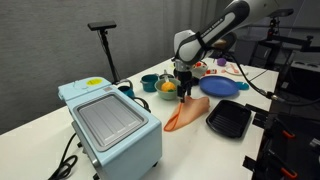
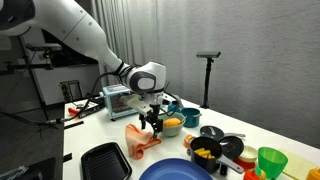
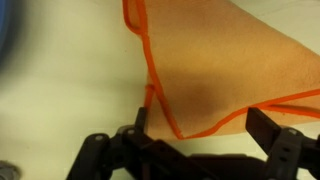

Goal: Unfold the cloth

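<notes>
My gripper should next take the orange cloth (image 3: 220, 60) by the hemmed corner (image 3: 180, 134), held between my fingers, so the rest stays free to fall open and unfold.
An orange cloth (image 1: 186, 115) with a brighter orange hem lies folded on the white table, in front of the toaster oven; it also shows in an exterior view (image 2: 140, 141). In the wrist view the cloth (image 3: 220, 60) fills the upper right, with a hemmed corner pointing down between my fingers. My gripper (image 3: 203, 122) is open, with its fingers wide apart over that corner. In both exterior views the gripper (image 1: 185, 90) (image 2: 152, 124) points down just above the cloth's far end. Whether the fingertips touch the cloth I cannot tell.
A light blue toaster oven (image 1: 110, 125) stands near the table's front. A black tray (image 1: 230, 120) and a blue plate (image 1: 220, 87) lie beside the cloth. A light green bowl (image 1: 167, 87) and a teal cup (image 1: 148, 82) stand behind it. A green cup (image 2: 270, 160) stands by a black pan (image 2: 205, 150).
</notes>
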Motion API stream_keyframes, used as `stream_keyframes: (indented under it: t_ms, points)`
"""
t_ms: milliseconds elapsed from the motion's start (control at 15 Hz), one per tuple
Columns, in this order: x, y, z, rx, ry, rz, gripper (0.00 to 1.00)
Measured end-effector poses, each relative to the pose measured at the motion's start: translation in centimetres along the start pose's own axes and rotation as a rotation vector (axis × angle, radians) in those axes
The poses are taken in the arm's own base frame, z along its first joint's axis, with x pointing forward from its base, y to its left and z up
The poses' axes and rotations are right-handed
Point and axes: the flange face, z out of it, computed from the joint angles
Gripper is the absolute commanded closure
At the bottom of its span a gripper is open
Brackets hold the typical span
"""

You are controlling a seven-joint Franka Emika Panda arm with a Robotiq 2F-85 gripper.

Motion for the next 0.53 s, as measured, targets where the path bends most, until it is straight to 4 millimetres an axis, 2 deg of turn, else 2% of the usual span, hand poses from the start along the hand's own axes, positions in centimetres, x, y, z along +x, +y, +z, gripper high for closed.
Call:
stream_keyframes:
  t_ms: [267,533]
  points:
    - [0.4,-0.5,0.79,0.019,-0.005,-0.019,0.58]
    - [0.41,0.3,0.6,0.022,0.0,-0.023,0.88]
